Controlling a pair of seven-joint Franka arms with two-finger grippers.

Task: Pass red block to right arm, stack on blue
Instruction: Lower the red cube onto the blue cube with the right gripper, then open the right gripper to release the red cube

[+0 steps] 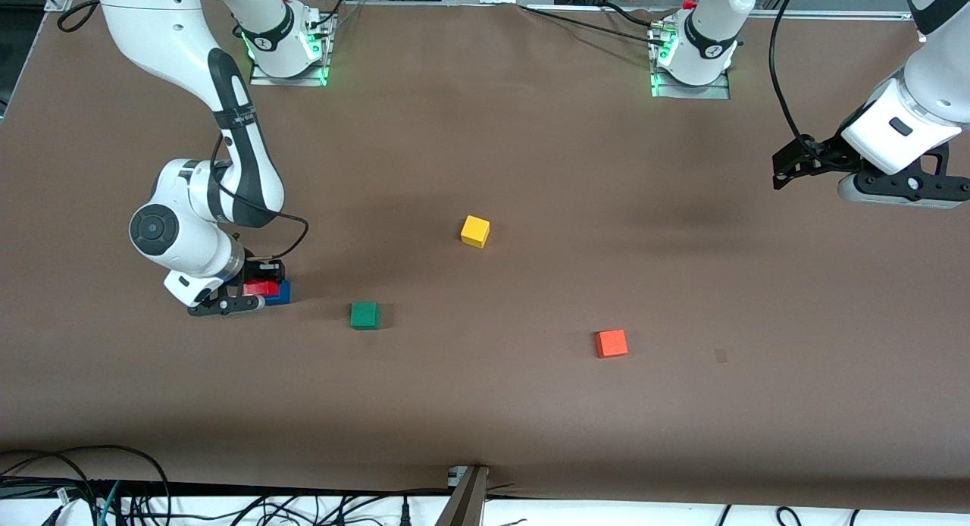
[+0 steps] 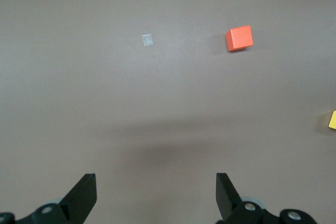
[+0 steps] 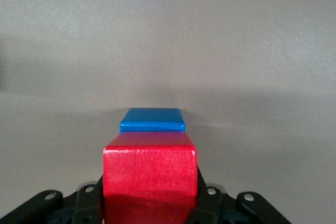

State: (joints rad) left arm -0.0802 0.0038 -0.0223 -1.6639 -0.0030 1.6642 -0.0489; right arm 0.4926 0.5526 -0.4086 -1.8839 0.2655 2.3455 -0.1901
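Observation:
The red block [image 1: 260, 287] sits low on the blue cube [image 1: 280, 292], so it is now time for my right gripper to open.
My right gripper [image 1: 254, 292] is down at the table near the right arm's end, shut on the red block [image 1: 260, 287]. The red block fills the space between the jaws in the right wrist view [image 3: 149, 174]. The blue cube [image 1: 280, 292] sits on the table directly under the red block; only part of it shows in the right wrist view [image 3: 152, 119]. I cannot tell whether the two touch. My left gripper [image 1: 788, 168] is open and empty, raised over the left arm's end of the table, and the left arm waits there. Its fingers [image 2: 84, 196] stand wide apart over bare table.
A green cube [image 1: 364, 315] lies near the blue cube, toward the table's middle. A yellow cube [image 1: 475, 231] sits mid-table, and an orange cube [image 1: 611, 343] lies nearer the front camera. The orange cube [image 2: 239, 38] and a small pale mark [image 2: 147, 40] show in the left wrist view.

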